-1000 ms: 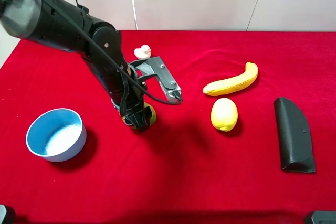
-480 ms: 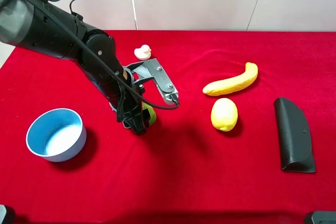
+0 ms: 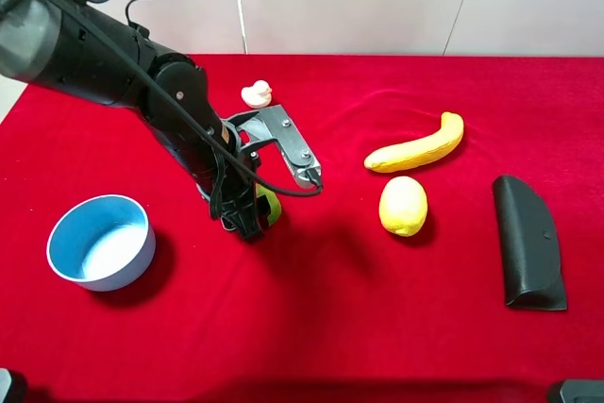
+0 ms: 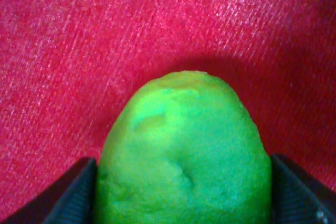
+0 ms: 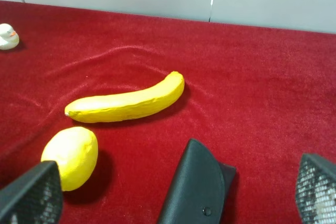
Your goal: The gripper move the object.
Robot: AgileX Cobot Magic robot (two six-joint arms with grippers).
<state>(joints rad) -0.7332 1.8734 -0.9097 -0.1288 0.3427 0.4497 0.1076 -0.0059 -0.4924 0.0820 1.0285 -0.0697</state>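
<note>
I can open my left gripper and release the lime now, because the green lime [image 3: 269,203] sits low on the red cloth.
The green lime [image 3: 269,203] lies on the red cloth left of the middle, mostly hidden by my left arm. In the left wrist view the lime [image 4: 184,150] fills the gap between the two dark fingers [image 4: 73,192], touching both. My left gripper [image 3: 251,218] points down at the cloth and is shut on the lime. My right gripper [image 5: 178,192] is open and empty, its mesh fingertips [image 5: 31,192] wide apart over the black case; it does not show in the exterior high view.
A blue bowl [image 3: 101,242] stands at the front left. A small white duck [image 3: 256,93] sits behind the arm. A yellow lemon [image 3: 403,205], a banana [image 3: 417,146] and a black case [image 3: 528,241] lie on the right.
My left arm has shifted slightly to the left over the lime in the first half second. Since then nothing has moved.
</note>
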